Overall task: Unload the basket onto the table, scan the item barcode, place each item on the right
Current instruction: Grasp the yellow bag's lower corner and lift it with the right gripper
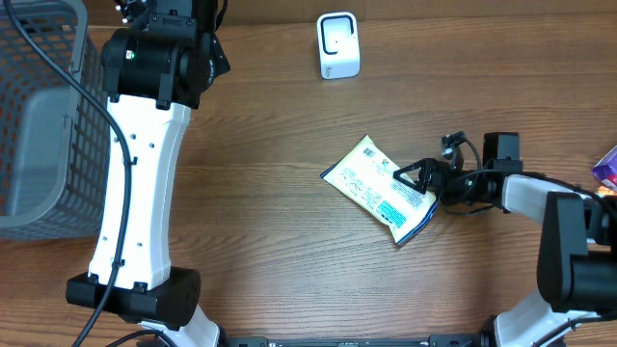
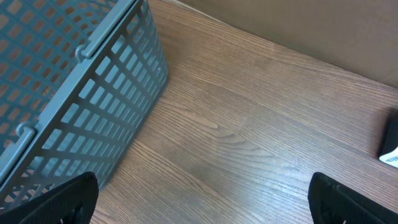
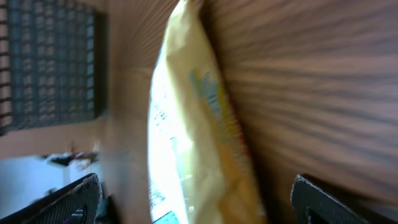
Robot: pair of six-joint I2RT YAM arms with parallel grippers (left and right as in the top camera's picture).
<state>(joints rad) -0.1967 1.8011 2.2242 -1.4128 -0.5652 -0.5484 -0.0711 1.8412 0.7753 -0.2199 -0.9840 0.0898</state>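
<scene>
The right gripper picks up the packet by its side edge near the blue print [image 1: 416,189] [image 3: 208,190] next, which leaves the packet's printed side free for barcode scanning.
The item, a yellow-and-white packet [image 1: 381,188] with blue print, lies flat on the wooden table right of centre. My right gripper [image 1: 413,181] is at the packet's right edge, lying low over the table. In the right wrist view the packet [image 3: 199,124] fills the gap between the fingers, and the gripper [image 3: 199,199] is open, its jaws standing wide on either side. A small white scanner [image 1: 337,45] stands at the back of the table. My left gripper [image 2: 202,199] is open over bare wood beside the basket, holding nothing.
A grey mesh basket [image 1: 39,116] fills the far left and shows close up in the left wrist view as the basket [image 2: 81,99]. My left arm [image 1: 135,183] stretches along the left side of the table. A purple object [image 1: 607,166] sits at the right edge.
</scene>
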